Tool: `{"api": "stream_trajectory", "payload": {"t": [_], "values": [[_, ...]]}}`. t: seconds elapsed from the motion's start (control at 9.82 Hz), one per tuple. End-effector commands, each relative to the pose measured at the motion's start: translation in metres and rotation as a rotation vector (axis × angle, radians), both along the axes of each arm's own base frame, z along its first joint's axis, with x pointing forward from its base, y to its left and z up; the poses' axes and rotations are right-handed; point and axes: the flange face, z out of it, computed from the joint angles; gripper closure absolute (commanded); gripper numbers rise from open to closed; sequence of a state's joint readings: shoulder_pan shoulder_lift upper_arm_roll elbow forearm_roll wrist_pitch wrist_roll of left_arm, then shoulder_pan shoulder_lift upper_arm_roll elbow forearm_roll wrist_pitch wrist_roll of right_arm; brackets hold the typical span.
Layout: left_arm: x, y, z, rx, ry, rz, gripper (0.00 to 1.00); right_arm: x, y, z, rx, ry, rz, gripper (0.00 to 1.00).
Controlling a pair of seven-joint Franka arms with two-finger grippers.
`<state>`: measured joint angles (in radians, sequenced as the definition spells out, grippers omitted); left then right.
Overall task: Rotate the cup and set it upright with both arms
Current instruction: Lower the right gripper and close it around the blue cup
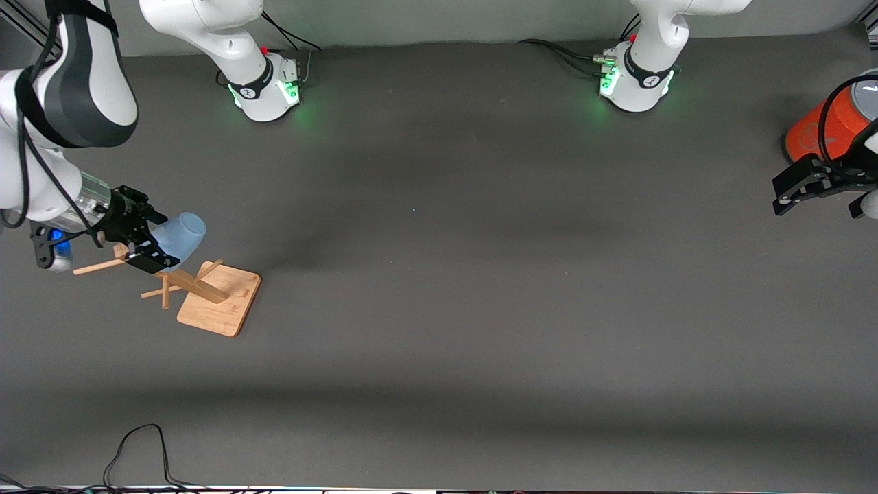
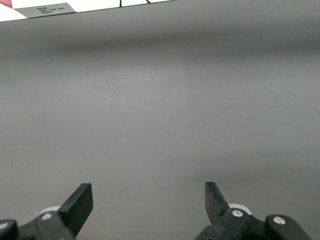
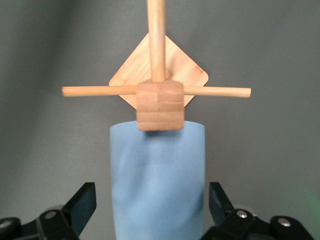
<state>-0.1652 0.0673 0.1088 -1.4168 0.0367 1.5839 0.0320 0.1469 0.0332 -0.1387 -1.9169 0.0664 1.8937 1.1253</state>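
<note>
My right gripper's fingers reach forward beside the light blue cup [image 1: 184,232] on the wooden rack [image 1: 219,300], so my right gripper closes next. Closing now would catch the cup.
The light blue cup [image 1: 184,232] sits tilted on a peg of the wooden rack [image 1: 219,300], toward the right arm's end of the table. My right gripper [image 1: 152,239] is open around the cup, one finger on each side. In the right wrist view the cup [image 3: 157,185] fills the space between the fingers of the right gripper [image 3: 151,196], with a small gap on each side, and the rack's top block [image 3: 160,105] overlaps the cup's end. My left gripper [image 1: 817,204] is open and empty at the left arm's end of the table; its wrist view [image 2: 149,197] shows only bare table.
A large orange cylinder with a grey top [image 1: 820,130] stands by the left gripper. The rack's thin pegs [image 1: 103,266] stick out sideways under the right gripper. A black cable [image 1: 137,446] lies at the table edge nearest the front camera.
</note>
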Motion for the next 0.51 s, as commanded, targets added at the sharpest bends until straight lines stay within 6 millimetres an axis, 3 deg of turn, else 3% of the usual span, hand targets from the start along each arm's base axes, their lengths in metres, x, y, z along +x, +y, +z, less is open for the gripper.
{"api": "stream_trajectory", "payload": {"t": [0.0,0.2,0.41], "values": [[0.0004,-0.0067,0.0050,-0.032,-0.013,-0.022,0.00,-0.0039,0.0017,-0.0010,0.023,-0.013,0.010,0.00],[0.0014,-0.0092,0.0069,-0.048,-0.026,-0.025,0.00,-0.0043,0.0017,-0.0019,0.023,-0.010,0.010,0.01],[0.0015,-0.0118,0.0072,-0.049,-0.029,-0.030,0.00,-0.0060,0.0017,-0.0062,0.023,-0.001,0.010,0.20]]}}
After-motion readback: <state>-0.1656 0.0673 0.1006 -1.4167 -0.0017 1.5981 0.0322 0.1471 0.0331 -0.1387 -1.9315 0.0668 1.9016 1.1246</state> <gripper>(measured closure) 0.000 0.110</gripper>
